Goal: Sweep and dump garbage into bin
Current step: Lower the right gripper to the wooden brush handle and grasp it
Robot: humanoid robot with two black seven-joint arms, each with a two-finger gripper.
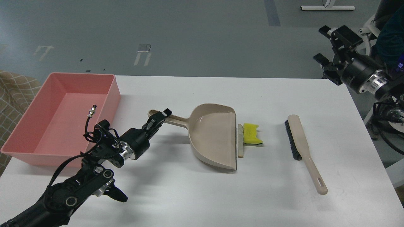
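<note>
The robot's right gripper is going to grab the brush's handle [315,172]. That leaves the brush's bristles free to sweep.
The yellow notched scrap [251,133] and the thin beige-grey strip [240,140] lie on the white table just right of the mouth of the beige dustpan [214,135]. My left gripper [158,117] is closed around the dustpan's handle near its left end. The pink bin [111,91] stands at the table's left side, behind my left arm, with nothing visible inside. My right gripper [326,44] is open and empty, held high beyond the table's far right corner.
A beige hand brush [301,145] with black bristles lies on the table right of the scraps, handle pointing to the front. A loose cable with a metal plug [91,111] sticks up from my left arm. A checked cloth [12,91] shows at the far left.
</note>
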